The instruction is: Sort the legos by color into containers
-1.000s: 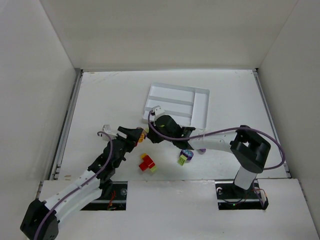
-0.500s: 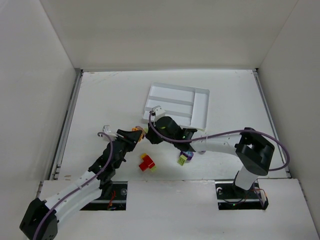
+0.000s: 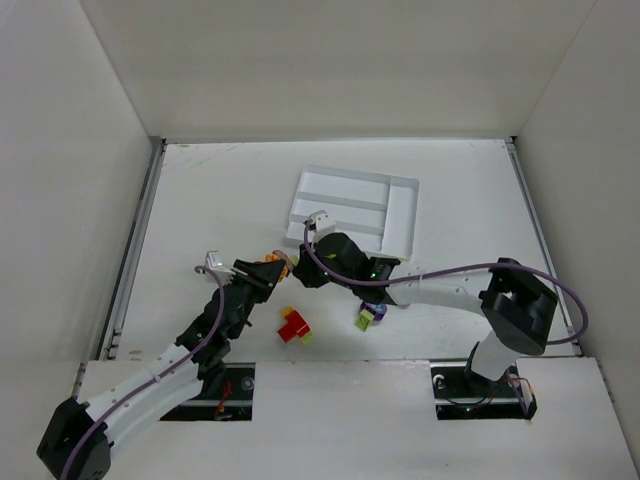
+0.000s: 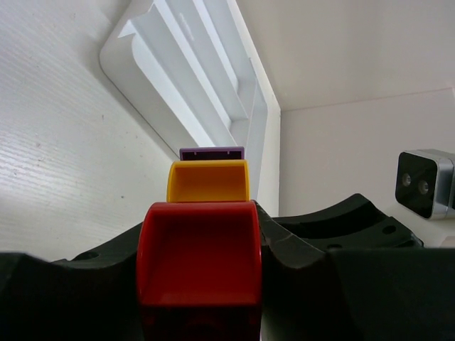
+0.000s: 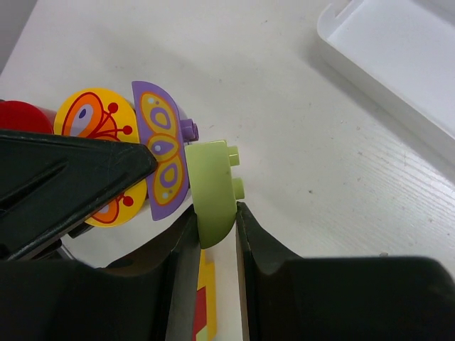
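The black fingers of my left gripper are squeezing the row from both sides, so the red, yellow-orange and purple legos would come up with it if I lifted now.
A joined row of legos hangs above the table between both grippers: a red brick (image 4: 199, 256), a yellow-orange one (image 4: 207, 181), a purple one (image 5: 162, 160) with a butterfly print, and a lime green brick (image 5: 212, 188). My left gripper (image 3: 268, 270) is shut on the red end (image 5: 21, 117). From the other side, my right gripper (image 3: 298, 270) is shut on the lime green brick, its fingers (image 5: 181, 249) pressing both faces. The white tray of containers (image 3: 352, 205) lies just beyond, slightly to the right, with its ribbed slots (image 4: 185, 78) ahead of the left wrist.
On the table near the arms lie a red cluster (image 3: 293, 325) with a lime piece beside it and a lime green and purple cluster (image 3: 370, 315) under the right forearm. A yellow and red piece (image 5: 205, 305) shows below the right fingers. White walls enclose the table.
My left gripper has shut on the red end of the row. The right gripper has kept its grip on the lime green brick and shifted slightly right.
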### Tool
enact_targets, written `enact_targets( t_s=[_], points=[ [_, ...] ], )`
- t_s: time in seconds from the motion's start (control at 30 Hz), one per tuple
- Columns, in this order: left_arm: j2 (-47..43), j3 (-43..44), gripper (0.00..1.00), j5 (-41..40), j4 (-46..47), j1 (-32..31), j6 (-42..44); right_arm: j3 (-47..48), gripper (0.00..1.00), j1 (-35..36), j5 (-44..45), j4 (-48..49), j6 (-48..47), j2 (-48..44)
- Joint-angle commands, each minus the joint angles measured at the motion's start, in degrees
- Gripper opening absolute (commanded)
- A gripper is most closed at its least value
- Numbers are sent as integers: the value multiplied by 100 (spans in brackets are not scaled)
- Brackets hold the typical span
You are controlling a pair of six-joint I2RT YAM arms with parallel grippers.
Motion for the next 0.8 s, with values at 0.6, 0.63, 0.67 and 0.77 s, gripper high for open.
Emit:
enact_targets(
  t_s=[0.6, 0.63, 0.67, 0.77],
  points=[
    [-99, 267, 2, -405, 257, -459, 548, -420, 23, -1028, 635, 227, -19, -1022],
    [-38, 320, 2, -335, 283, -476, 566, -508, 23, -1159, 767, 192, -62, -1154],
    [59, 381, 3, -265, 318, -485, 601, -622, 23, -1352, 986, 113, -98, -1303],
    [375, 601, 4, 42, 529, -529, 662, -903, 23, -1897, 1514, -142, -107, -1585]
  ],
)
